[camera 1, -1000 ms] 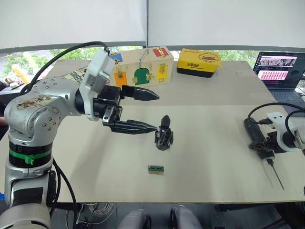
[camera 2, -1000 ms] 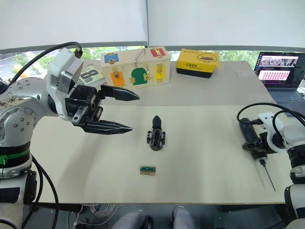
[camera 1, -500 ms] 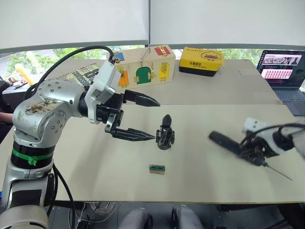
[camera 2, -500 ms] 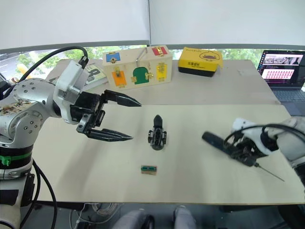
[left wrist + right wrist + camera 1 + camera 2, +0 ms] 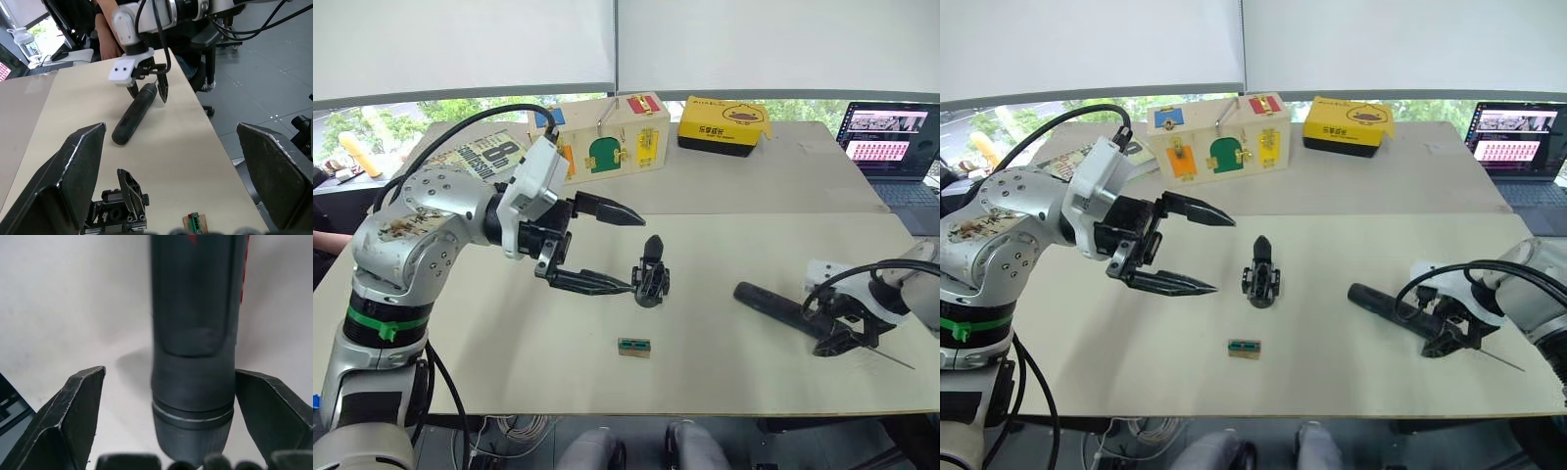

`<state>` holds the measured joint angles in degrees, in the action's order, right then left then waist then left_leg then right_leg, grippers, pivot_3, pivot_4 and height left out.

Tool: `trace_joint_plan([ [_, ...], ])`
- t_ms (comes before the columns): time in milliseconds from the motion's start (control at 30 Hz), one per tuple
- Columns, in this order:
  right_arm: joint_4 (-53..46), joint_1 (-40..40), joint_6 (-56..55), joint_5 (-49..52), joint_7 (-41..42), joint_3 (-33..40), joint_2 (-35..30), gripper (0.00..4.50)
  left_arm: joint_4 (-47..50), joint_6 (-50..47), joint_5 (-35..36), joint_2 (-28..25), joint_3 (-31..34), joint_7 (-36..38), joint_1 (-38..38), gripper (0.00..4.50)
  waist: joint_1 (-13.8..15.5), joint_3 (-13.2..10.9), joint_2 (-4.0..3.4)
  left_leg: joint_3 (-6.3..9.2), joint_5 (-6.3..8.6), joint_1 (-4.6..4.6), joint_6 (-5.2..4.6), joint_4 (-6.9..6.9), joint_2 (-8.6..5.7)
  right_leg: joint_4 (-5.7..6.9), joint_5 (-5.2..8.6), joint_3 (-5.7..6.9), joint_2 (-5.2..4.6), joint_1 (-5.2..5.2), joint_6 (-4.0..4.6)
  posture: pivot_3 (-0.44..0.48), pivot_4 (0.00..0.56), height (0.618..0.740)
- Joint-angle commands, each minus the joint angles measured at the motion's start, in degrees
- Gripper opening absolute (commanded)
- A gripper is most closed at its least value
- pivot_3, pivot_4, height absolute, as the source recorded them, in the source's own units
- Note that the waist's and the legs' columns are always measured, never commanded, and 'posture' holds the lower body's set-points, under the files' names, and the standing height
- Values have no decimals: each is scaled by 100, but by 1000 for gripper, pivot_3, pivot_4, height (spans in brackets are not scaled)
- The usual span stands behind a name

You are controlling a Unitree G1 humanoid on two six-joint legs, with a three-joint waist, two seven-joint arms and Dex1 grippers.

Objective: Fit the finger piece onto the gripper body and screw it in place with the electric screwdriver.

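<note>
The thin metal bit (image 5: 891, 358) sticks out at the electric screwdriver's tip, so my right gripper needs to grab the screwdriver by its thick body near its collar (image 5: 811, 325) next.
The gripper body (image 5: 651, 277) stands near the middle of the table, a pointed black finger rising from its top. A separate finger piece is out of view. My left gripper (image 5: 637, 253) is open just left of the body, its lower fingertip well above it. The electric screwdriver (image 5: 777, 307) lies flat on the table at the right, its thin bit pointing to the right edge. My right gripper (image 5: 850, 331) sits over the bit end, open. In the right wrist view the screwdriver (image 5: 193, 357) lies between the spread fingers (image 5: 73, 421).
A small green block (image 5: 633, 346) lies in front of the gripper body. At the back stand a wooden lock box (image 5: 607, 137) and a yellow box (image 5: 722, 125). A magazine (image 5: 484, 157) is back left and a laptop (image 5: 891, 137) back right.
My right gripper carried the electric screwdriver in from the right edge, laid it flat with its handle toward the middle, and opened. My left gripper dropped closer to the gripper body.
</note>
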<state>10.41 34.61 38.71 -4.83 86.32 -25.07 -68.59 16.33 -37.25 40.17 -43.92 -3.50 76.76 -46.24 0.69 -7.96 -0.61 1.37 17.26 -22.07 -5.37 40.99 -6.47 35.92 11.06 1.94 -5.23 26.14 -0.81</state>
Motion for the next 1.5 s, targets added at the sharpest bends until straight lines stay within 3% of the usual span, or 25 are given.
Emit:
trace_joint_plan([
  [33, 286, 209, -216, -255, 28, -79, 159, 4484, 85, 124, -35, 15, 66, -56, -49, 4500, -3, -1, 2, 0, 0, 0, 0, 0, 0, 0, 0, -1, 0, 1, 0, 0, 150, 740],
  [67, 374, 240, -288, -319, 7, -107, 218, 4484, 76, 127, -46, 27, 57, -60, -55, 4500, -4, -2, 7, 0, 0, 2, 1, 0, 1, 1, 0, 0, 1, 0, 0, 0, 150, 740],
  [133, 478, 232, -492, -425, 1, -150, 283, 3983, 68, 154, -88, 61, 23, -71, -41, 4500, -8, -4, 12, 0, 0, 5, 1, 0, 2, 1, 0, 0, 3, -3, 0, 0, 150, 740],
  [333, 387, 46, -956, -466, -70, -13, 377, 1984, 15, 237, -219, 79, -107, 3, -3, 4500, -22, -2, 52, 0, 3, 13, 6, 4, 2, 1, 0, 0, 3, -12, 0, 0, 150, 740],
  [433, -96, 5, -932, -149, -129, 429, 432, 1892, 103, 256, -247, 79, -276, 71, 168, 4500, -29, -3, 64, 0, 13, 25, 24, 3, 3, 1, 0, 0, 3, -21, 0, 0, 150, 740],
  [500, -514, -129, -1555, 193, -146, 925, 353, 1892, 225, 188, -189, 7, -331, 156, 363, 4500, -70, -5, 60, -2, 13, 23, 24, -2, 2, 5, 0, -6, 4, -13, 0, 0, 150, 740],
  [633, -2327, -1114, -1237, 1806, -29, 2754, 311, 1892, 631, -130, 328, -279, -196, 476, 1212, 4500, -71, -37, 6, -4, -2, 1, 6, -15, 6, 17, 5, -8, 8, 21, 9, 0, 150, 740],
  [767, -4378, -2116, 214, 3833, -897, 4559, 1178, 1892, 708, 888, -380, -405, -303, 579, 2238, 4500, 5, -40, 3, 13, 2, 8, 10, -18, 15, 11, 9, 8, 14, 8, 16, 0, 150, 740],
  [867, -5174, -2490, 616, 4882, -1747, 5039, 1844, 1892, 550, 1559, -812, -328, -366, 565, 2684, 4500, 77, -46, 23, 14, 13, 13, 26, -11, 13, -4, 8, 4, 10, -13, 15, 0, 150, 740],
  [1000, -5640, -2709, 369, 5248, -2790, 4690, 2727, 1892, -105, 2659, -1461, 37, -490, 437, 2893, 4500, 180, -46, 27, 12, 41, 26, 27, -5, 3, -13, -3, -6, 3, -35, -1, 0, 150, 740],
  [1133, -5672, -3056, -373, 4789, -3217, 3992, 3540, 1892, -768, 3258, -2026, 578, -702, -38, 2918, 4500, 179, -43, 33, 10, 30, 37, 4, -8, -4, -3, -7, -8, 4, -32, -7, 0, 150, 740],
  [1300, -5676, -3483, -1119, 4394, -3271, 3326, 3941, 1892, -1136, 3838, -2365, 785, -976, 41, 3040, 4500, 110, -43, 33, 6, 17, 31, -17, -15, -13, 9, -6, -1, 14, -4, -7, 0, 150, 740],
  [1500, -5508, -3433, -1590, 4115, -3444, 2639, 4282, 1892, -1572, 4300, -2601, 1008, -1231, 64, 3008, 4500, 54, -44, 34, 4, 21, 50, 4, -12, -14, 0, -5, 16, 12, -18, -8, 0, 150, 740],
])
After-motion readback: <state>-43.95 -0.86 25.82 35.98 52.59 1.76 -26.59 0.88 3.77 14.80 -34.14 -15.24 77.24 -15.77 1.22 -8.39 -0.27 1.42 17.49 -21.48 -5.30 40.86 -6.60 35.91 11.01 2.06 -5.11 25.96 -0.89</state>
